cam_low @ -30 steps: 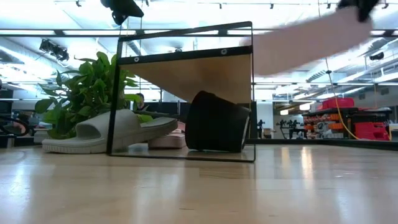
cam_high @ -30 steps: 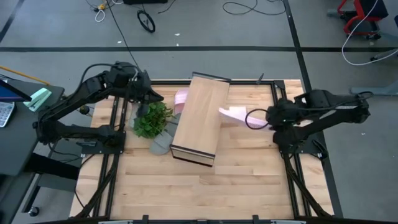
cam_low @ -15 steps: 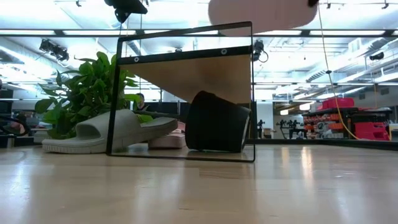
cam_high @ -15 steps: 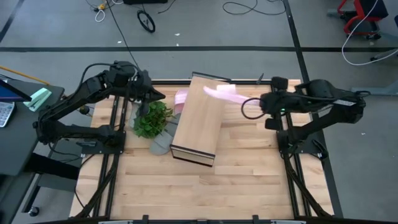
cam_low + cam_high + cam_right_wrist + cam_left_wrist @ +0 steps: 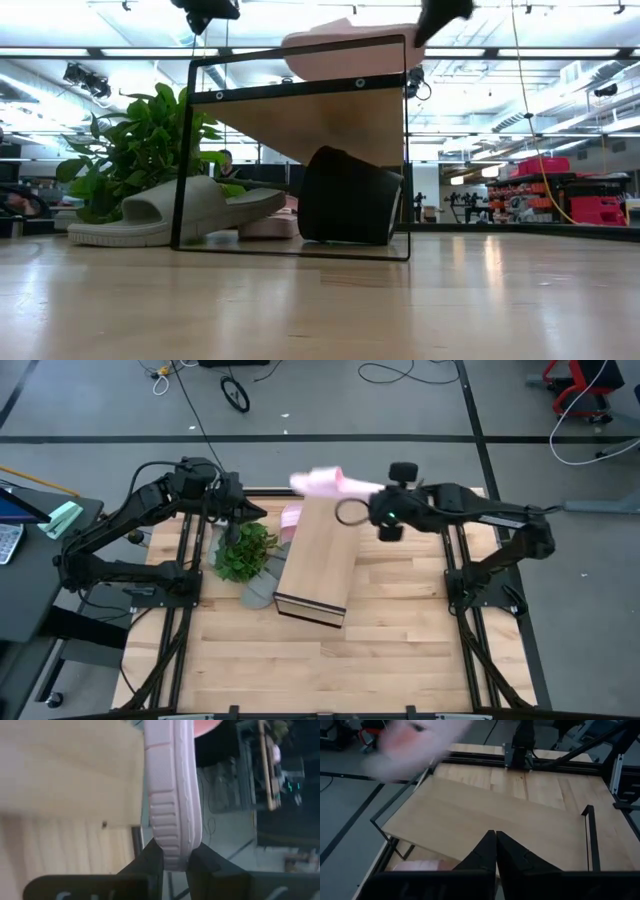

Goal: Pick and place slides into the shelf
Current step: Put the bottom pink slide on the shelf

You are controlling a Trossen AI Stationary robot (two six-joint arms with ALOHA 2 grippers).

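Note:
The pink slide [image 5: 330,483] hangs high above the shelf's top board, so it is too early for my right gripper to release. It should move down about 13 cm and about 8 cm across, over the board, next.
My right gripper [image 5: 382,496] is shut on a pale pink slide [image 5: 318,482] above the far end of the light-wood shelf [image 5: 315,550]. In the low view the pink slide [image 5: 350,55] hovers just over the shelf's top bar [image 5: 300,90]. A second pink slide [image 5: 291,517] lies on the table by the shelf's far-left side. A grey slide [image 5: 260,588] rests on its sole at the shelf's left side, next to the plant [image 5: 243,550]. My left gripper [image 5: 495,845] is shut, touches nothing, and hangs over the plant's far side. My right gripper pinches the pink slide at one end, on the ridged rim of its sole [image 5: 172,847], between the two fingers [image 5: 150,862]. The fingers come level from the table's right side. The slide is lifted clear and sticks out beyond them toward the left, about level.
A dark rounded thing [image 5: 345,195] sits under the shelf's top, inside its black frame. The leafy plant [image 5: 130,150] stands left of the shelf. Bare wooden tabletop [image 5: 300,660] spreads on the near side and to the shelf's right. Black frame rails [image 5: 455,560] run along both table sides.
My right gripper has swung from the shelf's right side toward the far-left, carrying the pink slide up and across the shelf's far end. The slide has kept its heading and still points left. My left arm has kept still.

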